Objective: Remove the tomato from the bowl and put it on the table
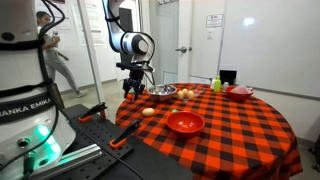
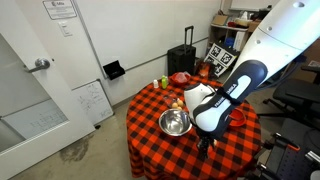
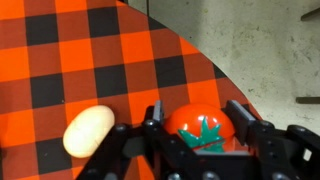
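I need to keep holding the red tomato (image 3: 200,126) until I lower it, because it hangs above the table, close to the table's edge.
My gripper (image 3: 200,140) is shut on the red tomato (image 3: 200,126) with its green leaf top, one finger on each side. It hangs just above the red-and-black checkered table (image 3: 80,60), near the table's rim. In both exterior views the gripper (image 1: 133,90) (image 2: 205,145) is lowered over the table edge, apart from the silver metal bowl (image 1: 163,93) (image 2: 175,123). The bowl looks empty in an exterior view.
A pale egg-shaped item (image 3: 88,131) (image 1: 148,111) lies on the cloth beside the gripper. A wide red bowl (image 1: 185,122), a red dish (image 1: 240,92) and a green bottle (image 1: 216,84) stand on the table. Grey floor (image 3: 260,40) lies past the rim.
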{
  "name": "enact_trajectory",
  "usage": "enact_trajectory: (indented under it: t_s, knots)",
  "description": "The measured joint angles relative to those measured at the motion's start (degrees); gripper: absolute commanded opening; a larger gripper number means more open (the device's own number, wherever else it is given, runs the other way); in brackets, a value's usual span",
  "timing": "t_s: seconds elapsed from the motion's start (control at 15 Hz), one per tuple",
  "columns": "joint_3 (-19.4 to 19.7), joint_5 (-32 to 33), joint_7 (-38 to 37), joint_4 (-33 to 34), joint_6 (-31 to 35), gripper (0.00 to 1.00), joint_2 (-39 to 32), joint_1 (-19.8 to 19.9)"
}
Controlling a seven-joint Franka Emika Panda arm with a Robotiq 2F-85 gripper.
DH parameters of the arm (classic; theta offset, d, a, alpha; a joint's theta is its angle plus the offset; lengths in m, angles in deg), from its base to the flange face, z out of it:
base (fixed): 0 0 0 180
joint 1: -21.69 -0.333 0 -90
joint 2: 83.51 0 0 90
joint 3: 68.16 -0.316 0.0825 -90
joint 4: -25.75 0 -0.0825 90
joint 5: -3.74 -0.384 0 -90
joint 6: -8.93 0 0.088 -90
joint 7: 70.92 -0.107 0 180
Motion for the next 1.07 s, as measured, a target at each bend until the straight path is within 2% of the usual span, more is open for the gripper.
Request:
enact_trajectory:
  t_s: [0.47, 1.07]
  knots:
    - [0.22, 0.17, 0.00, 0.71, 1.78, 0.38, -3.50, 0.03]
    - [2.11, 0.23, -0.19, 9.01, 1.78, 0.39, -10.86, 0.06]
